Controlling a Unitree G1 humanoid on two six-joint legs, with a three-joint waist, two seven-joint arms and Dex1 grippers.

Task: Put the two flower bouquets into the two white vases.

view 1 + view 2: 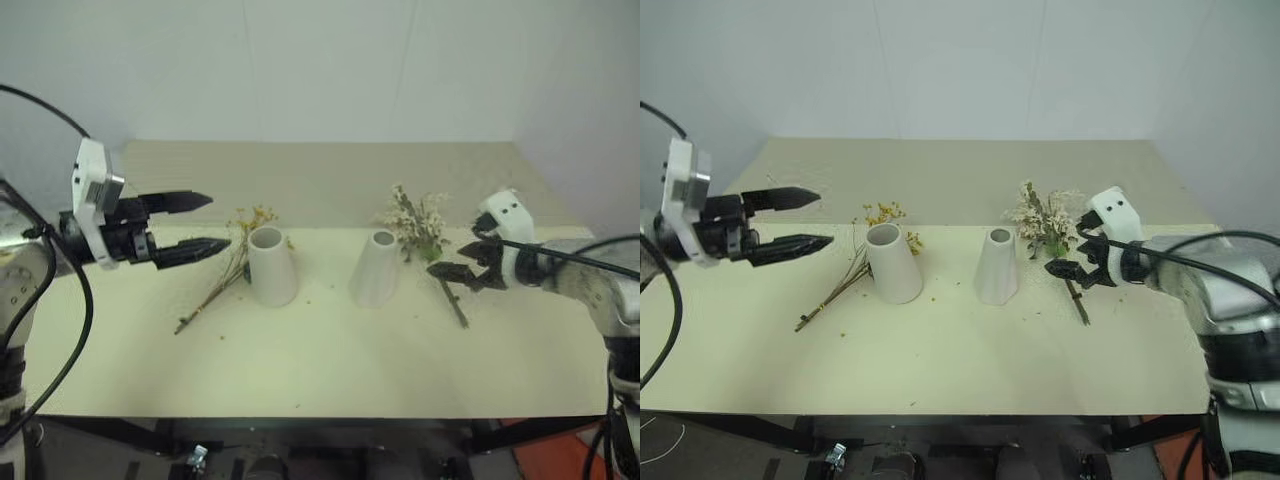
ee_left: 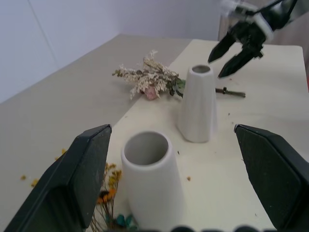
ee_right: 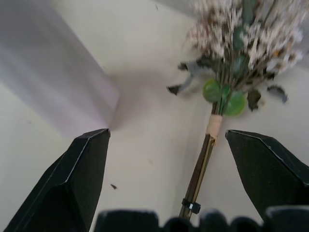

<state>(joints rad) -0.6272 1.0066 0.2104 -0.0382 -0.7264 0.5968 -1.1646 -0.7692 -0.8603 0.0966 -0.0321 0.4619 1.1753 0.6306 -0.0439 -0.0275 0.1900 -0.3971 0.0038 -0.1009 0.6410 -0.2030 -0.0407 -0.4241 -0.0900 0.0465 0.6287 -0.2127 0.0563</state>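
The white-and-green bouquet has delicate dried blooms and curled leaves that fan out at its top, so my right gripper next needs to grab the bouquet by its wrapped stem binding [image 3: 214, 126].
Two white vases stand upright mid-table, the left vase [image 1: 271, 265] and the right vase [image 1: 377, 268]. The sparse yellow-bloomed bouquet [image 1: 228, 268] lies flat against the left vase's left side, stems pointing toward the table's front left. The fuller white-and-green bouquet [image 1: 418, 225] lies just right of the right vase, its bound stem [image 3: 203, 164] running toward the front. My left gripper [image 1: 220, 222] hovers open and level, left of the yellow bouquet and above the table. My right gripper [image 1: 455, 255] is open, tilted down over the white bouquet's stem, holding nothing.
The cream table [image 1: 320, 370] has a darker beige strip [image 1: 320, 165] at the back, against a pale wall. Small loose petals [image 1: 305, 295] dot the surface around the vases. The strip along the table's front edge is bare.
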